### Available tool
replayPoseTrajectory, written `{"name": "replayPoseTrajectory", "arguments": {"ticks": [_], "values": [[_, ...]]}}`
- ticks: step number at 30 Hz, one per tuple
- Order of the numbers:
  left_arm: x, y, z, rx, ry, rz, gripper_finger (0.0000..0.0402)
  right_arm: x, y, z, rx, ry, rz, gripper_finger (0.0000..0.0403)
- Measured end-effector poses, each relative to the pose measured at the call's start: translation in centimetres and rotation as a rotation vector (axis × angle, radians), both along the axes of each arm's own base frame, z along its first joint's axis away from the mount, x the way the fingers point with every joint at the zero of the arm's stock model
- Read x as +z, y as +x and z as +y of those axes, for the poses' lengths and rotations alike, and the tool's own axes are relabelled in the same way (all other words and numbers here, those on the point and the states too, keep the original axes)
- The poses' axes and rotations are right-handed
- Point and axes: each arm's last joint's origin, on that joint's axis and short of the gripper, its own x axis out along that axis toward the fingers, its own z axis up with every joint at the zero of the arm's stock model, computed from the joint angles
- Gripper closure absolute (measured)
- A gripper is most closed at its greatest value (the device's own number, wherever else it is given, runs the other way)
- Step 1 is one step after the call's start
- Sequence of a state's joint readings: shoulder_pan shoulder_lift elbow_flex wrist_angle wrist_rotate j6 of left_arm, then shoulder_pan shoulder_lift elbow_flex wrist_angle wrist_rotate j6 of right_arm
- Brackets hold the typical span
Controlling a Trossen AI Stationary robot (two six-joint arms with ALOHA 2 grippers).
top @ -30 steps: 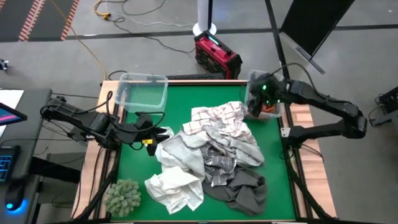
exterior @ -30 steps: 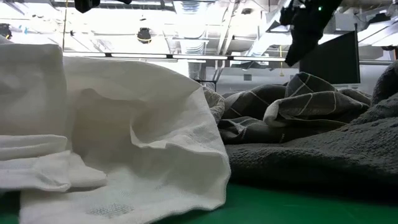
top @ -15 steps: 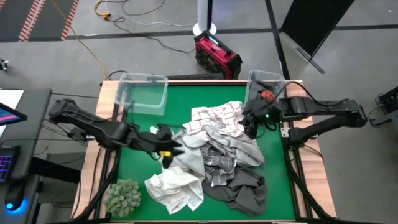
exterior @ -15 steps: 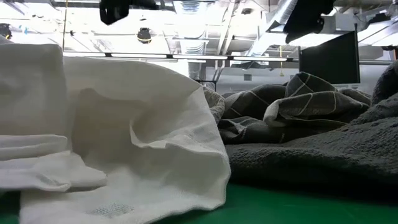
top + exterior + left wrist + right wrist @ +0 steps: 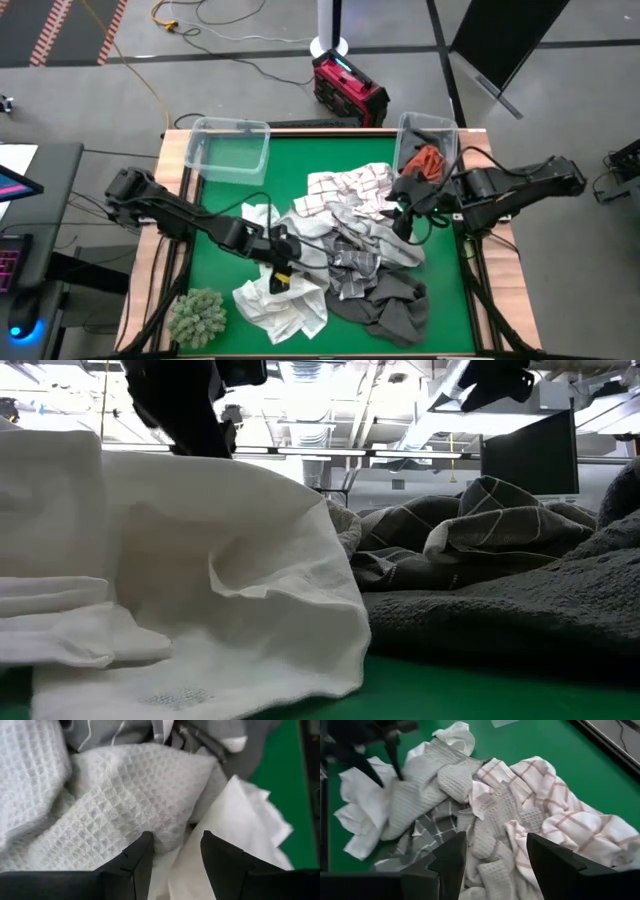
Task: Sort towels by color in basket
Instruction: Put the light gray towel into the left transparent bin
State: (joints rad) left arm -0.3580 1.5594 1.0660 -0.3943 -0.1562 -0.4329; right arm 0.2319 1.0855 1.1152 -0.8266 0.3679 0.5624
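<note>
I need to grab the light grey waffle towel by its folded edge [image 5: 169,836] with my left gripper next, and then sort it by color into the empty clear bin.
The towels lie heaped mid-table: a checked white one [image 5: 350,190] at the far side, a light grey waffle one [image 5: 292,245], a white one [image 5: 280,300], a dark grey one [image 5: 395,305]. A rust-orange towel [image 5: 428,160] lies in the right clear bin [image 5: 445,130]. My left gripper [image 5: 283,270] is open and low on the pile's left part, its fingers [image 5: 142,850] either side of the seam between the waffle towel [image 5: 125,805] and the white towel [image 5: 240,835]. My right gripper [image 5: 496,837] is open and hovers over the pile's right part [image 5: 400,215], above the checked towel [image 5: 560,805]. My left gripper comes at the pile from above, slanting from the table's left, with its open fingers at the light grey waffle towel's edge [image 5: 165,832] where it meets the white towel. I cannot tell whether the fingertips touch the cloth.
A second clear bin [image 5: 230,145] stands at the far left corner. A fuzzy grey-green clump [image 5: 197,315] sits at the near left corner. Bare green mat [image 5: 215,195] shows left of the pile. A red device [image 5: 350,88] lies on the floor beyond the far edge.
My left gripper has swung from the table's left side toward the right and near edge and come down onto the pile's left part. My right gripper has drawn away from the right bin toward the pile; the rust-orange towel stays in that bin.
</note>
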Motion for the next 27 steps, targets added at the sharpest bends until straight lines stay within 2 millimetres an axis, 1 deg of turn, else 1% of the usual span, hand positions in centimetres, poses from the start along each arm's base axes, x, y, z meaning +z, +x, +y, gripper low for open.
{"name": "replayPoseTrajectory", "arguments": {"ticks": [3, 6, 8, 10, 11, 12, 16, 19, 23, 27], "values": [[-0.9, 0.3, 0.1, 0.025, 0.067, 0.018, 0.0255, 0.0, -0.1, 0.5, -0.004, 0.019, -0.010, 0.0175], [-1.6, 0.4, 0.0, 0.044, 0.163, 0.026, 0.0283, 0.1, -0.2, 0.8, -0.011, 0.013, -0.019, 0.0187], [-1.4, 0.3, 0.1, 0.069, 0.213, 0.009, 0.0319, 0.1, -0.2, 1.0, -0.012, 0.007, -0.023, 0.0197], [-1.1, 0.3, 0.1, 0.101, 0.207, -0.014, 0.0368, 0.1, -0.2, 1.0, -0.017, -0.001, -0.027, 0.0206], [-0.8, 0.2, 0.2, 0.118, 0.192, -0.024, 0.0384, 0.1, -0.2, 1.0, -0.020, -0.004, -0.026, 0.0211], [-0.5, 0.2, 0.3, 0.139, 0.178, -0.040, 0.0390, 0.1, -0.3, 1.0, -0.022, -0.006, -0.025, 0.0216], [1.7, -0.5, 0.7, 0.222, 0.114, -0.132, 0.0397, 0.0, -0.3, 0.9, -0.035, -0.023, -0.021, 0.0235], [4.1, -1.4, 1.2, 0.308, 0.094, -0.250, 0.0399, 0.0, -0.3, 0.7, -0.044, -0.025, -0.018, 0.0246], [7.7, -3.5, 2.3, 0.434, 0.108, -0.409, 0.0400, 0.1, -0.2, 0.7, -0.048, -0.026, -0.022, 0.0258], [10.8, -6.0, 3.6, 0.532, 0.145, -0.540, 0.0400, 0.1, -0.2, 0.6, -0.058, -0.035, -0.028, 0.0268]]}}
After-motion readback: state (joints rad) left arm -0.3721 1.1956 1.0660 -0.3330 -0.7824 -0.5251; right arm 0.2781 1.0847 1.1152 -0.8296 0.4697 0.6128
